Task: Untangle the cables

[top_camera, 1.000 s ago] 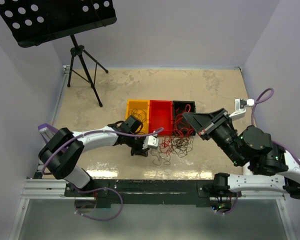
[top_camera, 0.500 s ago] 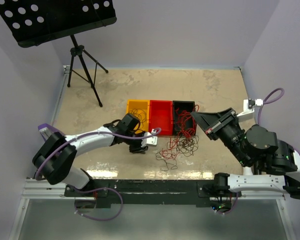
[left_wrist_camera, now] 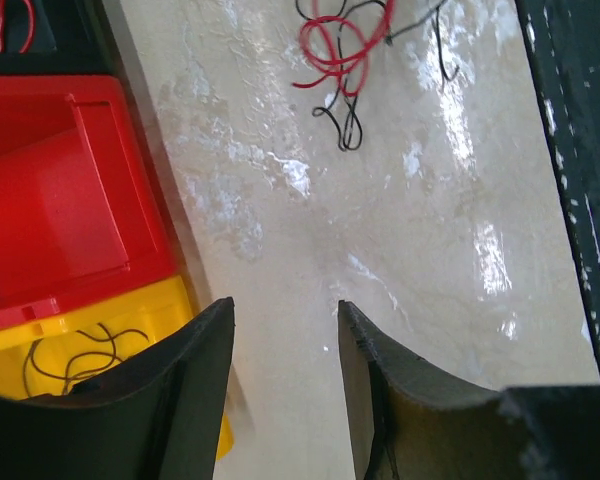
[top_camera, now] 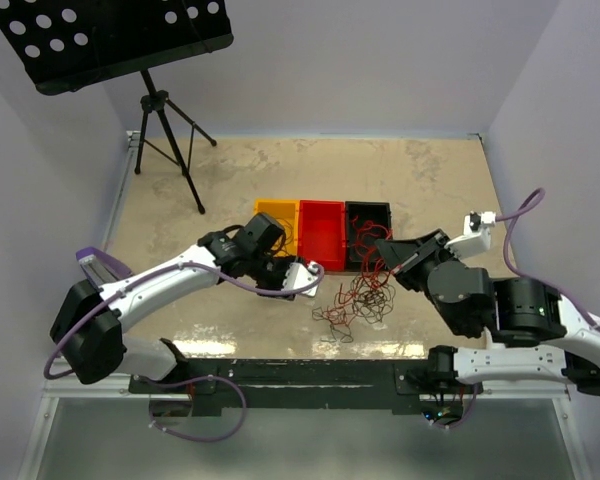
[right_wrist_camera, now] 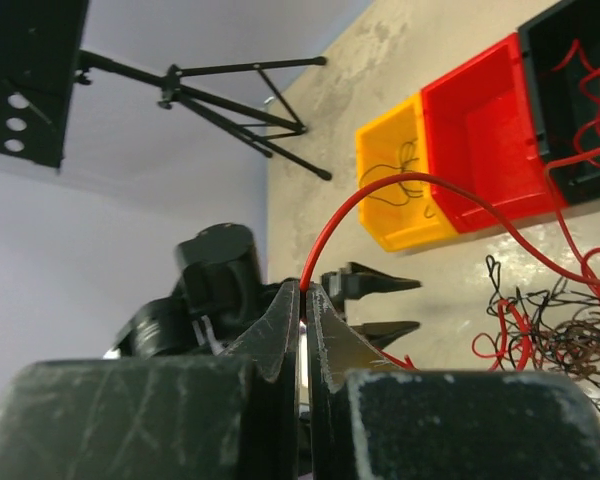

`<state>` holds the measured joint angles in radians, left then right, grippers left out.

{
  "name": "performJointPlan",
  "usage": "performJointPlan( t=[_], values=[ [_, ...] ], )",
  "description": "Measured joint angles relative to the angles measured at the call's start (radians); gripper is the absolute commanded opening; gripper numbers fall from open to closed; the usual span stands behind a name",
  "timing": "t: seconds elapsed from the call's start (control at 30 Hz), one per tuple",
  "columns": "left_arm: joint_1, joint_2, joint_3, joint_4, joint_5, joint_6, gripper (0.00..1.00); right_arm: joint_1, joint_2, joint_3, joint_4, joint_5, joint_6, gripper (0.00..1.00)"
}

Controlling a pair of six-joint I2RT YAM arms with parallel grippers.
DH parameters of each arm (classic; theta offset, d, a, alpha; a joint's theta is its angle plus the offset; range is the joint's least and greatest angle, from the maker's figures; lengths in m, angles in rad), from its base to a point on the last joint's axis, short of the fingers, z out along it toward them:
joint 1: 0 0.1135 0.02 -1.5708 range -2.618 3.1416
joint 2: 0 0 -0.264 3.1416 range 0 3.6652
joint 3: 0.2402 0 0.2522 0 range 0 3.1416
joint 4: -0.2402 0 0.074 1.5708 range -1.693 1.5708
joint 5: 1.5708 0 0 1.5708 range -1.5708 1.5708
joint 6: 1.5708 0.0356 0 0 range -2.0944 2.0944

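Note:
The tangled part of the black cable should stay free to slip off the red cable, so the left gripper should next grab the black cable by its small end loop (top_camera: 317, 315) (left_wrist_camera: 350, 132).
A tangle of thin red and dark cables (top_camera: 355, 300) lies on the table in front of the bins; it also shows in the right wrist view (right_wrist_camera: 550, 330). My right gripper (top_camera: 380, 250) is shut on one red cable (right_wrist_camera: 380, 185), pinched at the jaw tips (right_wrist_camera: 303, 288); the cable arcs up and down into the tangle. My left gripper (top_camera: 302, 276) is open and empty (left_wrist_camera: 285, 320), low over bare table beside the yellow bin (left_wrist_camera: 80, 350). A small loop of red and black cable (left_wrist_camera: 340, 50) lies ahead of it.
Yellow (top_camera: 275, 222), red (top_camera: 321, 232) and black (top_camera: 368, 225) bins stand in a row behind the tangle; the yellow holds a dark cable, the black holds red ones. A black music stand (top_camera: 120, 40) on a tripod is at the back left. White walls enclose the table.
My right gripper has dropped lower and come left toward the tangle, still holding the red cable. My left arm has lifted and moved slightly toward the back. The tangle has shifted a little toward the front.

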<state>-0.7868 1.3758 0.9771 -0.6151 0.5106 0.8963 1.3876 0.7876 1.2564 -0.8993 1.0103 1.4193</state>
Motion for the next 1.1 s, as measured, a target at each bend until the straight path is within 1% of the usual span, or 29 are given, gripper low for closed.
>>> performJointPlan(
  t=[0.1,0.2,0.37,0.53,0.67,0.8,0.93,1.1],
  values=[
    [-0.028,-0.018,0.026,-0.08,-0.055,0.087,0.52,0.0,0.01,0.0,-0.04,0.024,0.039,0.0],
    [-0.076,-0.016,0.023,-0.113,-0.081,0.13,0.53,0.0,0.005,-0.001,-0.067,0.044,0.063,0.0],
    [-0.191,0.035,-0.002,-0.068,-0.105,0.161,0.53,0.0,-0.023,0.019,-0.137,0.075,0.095,0.0],
    [-0.259,0.142,0.015,-0.018,-0.127,0.176,0.54,0.0,-0.057,0.03,-0.163,0.1,0.098,0.0],
    [-0.329,0.164,0.033,0.006,-0.151,0.221,0.54,0.0,-0.047,0.034,-0.172,0.121,0.079,0.0],
    [-0.402,0.208,0.094,0.017,-0.151,0.25,0.55,-0.001,-0.007,0.045,-0.179,0.158,0.037,0.0],
    [-0.429,0.274,0.144,0.039,-0.153,0.277,0.56,-0.003,0.023,0.045,-0.179,0.177,0.004,0.0],
    [-0.437,0.415,0.216,0.048,-0.157,0.278,0.56,-0.007,0.006,0.037,-0.178,0.18,-0.018,0.0]
  ],
)
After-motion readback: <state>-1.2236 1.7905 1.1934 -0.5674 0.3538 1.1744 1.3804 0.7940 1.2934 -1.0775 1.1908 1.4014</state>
